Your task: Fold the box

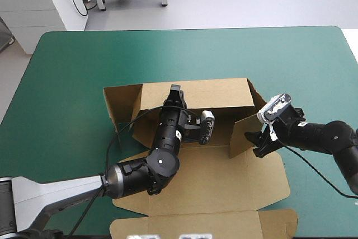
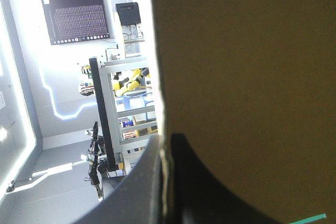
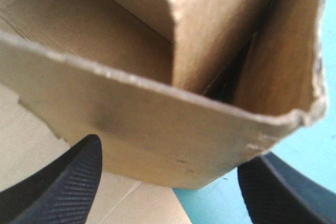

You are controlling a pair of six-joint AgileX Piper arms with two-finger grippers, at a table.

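Note:
The right gripper grips the box's raised side by its top corner (image 1: 259, 117) next, to fold the box's side (image 1: 244, 130) into shape.
The brown box (image 1: 212, 186) lies mid-table with its back wall (image 1: 218, 93) and right side wall (image 1: 243, 135) raised; the lid lies flat toward the near edge. My left gripper (image 1: 176, 90) reaches over the box floor to the back wall's top edge. In the left wrist view, the left gripper (image 2: 167, 142) is shut on the board (image 2: 241, 77). My right gripper (image 1: 258, 143) sits at the outer near corner of the right wall. In the right wrist view, the right gripper (image 3: 170, 156) is open, with the wall's corner (image 3: 157, 124) just ahead between its fingers (image 3: 68, 182).
A side flap (image 1: 120, 102) sticks out at the box's left end. The lid's front flap (image 1: 201, 225) reaches the table's near edge. Teal-green cover (image 1: 168, 54) stretches beyond the box to the far edge and on both sides.

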